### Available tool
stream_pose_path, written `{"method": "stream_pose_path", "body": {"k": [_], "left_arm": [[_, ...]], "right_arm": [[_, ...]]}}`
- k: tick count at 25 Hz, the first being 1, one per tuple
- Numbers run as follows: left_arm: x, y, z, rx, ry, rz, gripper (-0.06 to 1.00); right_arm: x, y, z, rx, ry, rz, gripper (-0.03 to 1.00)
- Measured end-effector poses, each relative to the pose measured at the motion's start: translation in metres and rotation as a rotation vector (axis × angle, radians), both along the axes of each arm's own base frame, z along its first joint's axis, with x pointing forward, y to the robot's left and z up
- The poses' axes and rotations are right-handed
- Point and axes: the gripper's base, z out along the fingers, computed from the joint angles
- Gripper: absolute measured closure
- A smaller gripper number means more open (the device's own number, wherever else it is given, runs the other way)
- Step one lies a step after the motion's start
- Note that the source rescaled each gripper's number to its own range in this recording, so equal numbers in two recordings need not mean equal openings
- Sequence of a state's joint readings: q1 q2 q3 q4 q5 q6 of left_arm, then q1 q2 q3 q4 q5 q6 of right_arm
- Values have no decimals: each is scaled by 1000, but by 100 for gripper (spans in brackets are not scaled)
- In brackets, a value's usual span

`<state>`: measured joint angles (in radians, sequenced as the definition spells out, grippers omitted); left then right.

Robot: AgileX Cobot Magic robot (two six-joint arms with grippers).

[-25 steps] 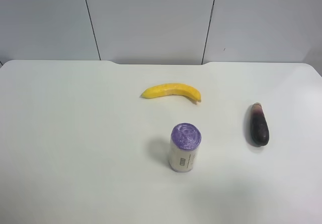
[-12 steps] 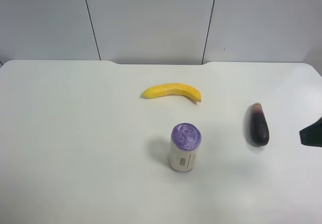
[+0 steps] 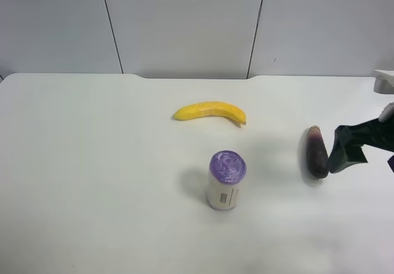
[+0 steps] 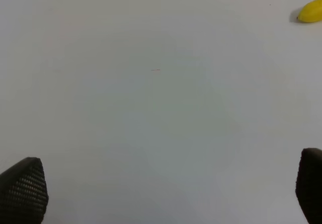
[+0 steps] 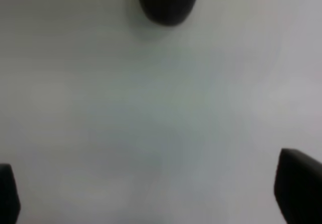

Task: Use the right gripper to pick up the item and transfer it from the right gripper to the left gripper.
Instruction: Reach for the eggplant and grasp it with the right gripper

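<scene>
My right gripper takes the eggplant by its dark purple end [image 3: 317,165] next, so that the eggplant's stem end [image 3: 314,130] stays free for my left gripper.
The eggplant [image 3: 317,153], glossy dark purple with a pinkish stem end, lies on the white table at the exterior high view's right. My right gripper [image 3: 345,152] has come in from that view's right edge and is just beside the eggplant, not touching it. In the right wrist view the gripper [image 5: 151,196] is open and empty, with its fingertips [image 5: 300,189] far apart and the blurred dark end of the eggplant [image 5: 167,1] ahead of them. My left gripper [image 4: 166,189] is open and empty over bare table and does not show in the exterior high view.
A yellow banana [image 3: 210,111] lies at the table's middle back; its tip also shows in the left wrist view [image 4: 312,10]. A roll of purple plastic bags in a white wrapper [image 3: 226,180] stands in front of the banana. The table's back edge [image 3: 184,76] meets a grey wall.
My right gripper has come in from the exterior high view's right edge and moved left to just beside the eggplant. The eggplant, banana and roll of bags have not moved.
</scene>
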<state>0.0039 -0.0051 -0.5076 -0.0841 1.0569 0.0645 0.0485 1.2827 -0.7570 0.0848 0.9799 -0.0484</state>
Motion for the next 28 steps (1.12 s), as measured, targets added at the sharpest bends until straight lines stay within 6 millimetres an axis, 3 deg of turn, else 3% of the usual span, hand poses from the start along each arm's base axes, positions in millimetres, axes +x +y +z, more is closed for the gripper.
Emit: {"method": "stream_pose_path", "body": {"k": [5, 11, 21, 28], "left_arm": [[0, 0, 0, 0, 0, 0, -5], [0, 0, 0, 0, 0, 0, -5], [0, 0, 0, 0, 0, 0, -5], [0, 0, 0, 0, 0, 0, -5]], "right_arm": [[30, 1, -8, -6, 27, 1, -3], [53, 1, -35, -26, 53, 5, -3], [77, 1, -82, -36, 61, -1, -3], [83, 1, -104, -40, 81, 1, -3]]}}
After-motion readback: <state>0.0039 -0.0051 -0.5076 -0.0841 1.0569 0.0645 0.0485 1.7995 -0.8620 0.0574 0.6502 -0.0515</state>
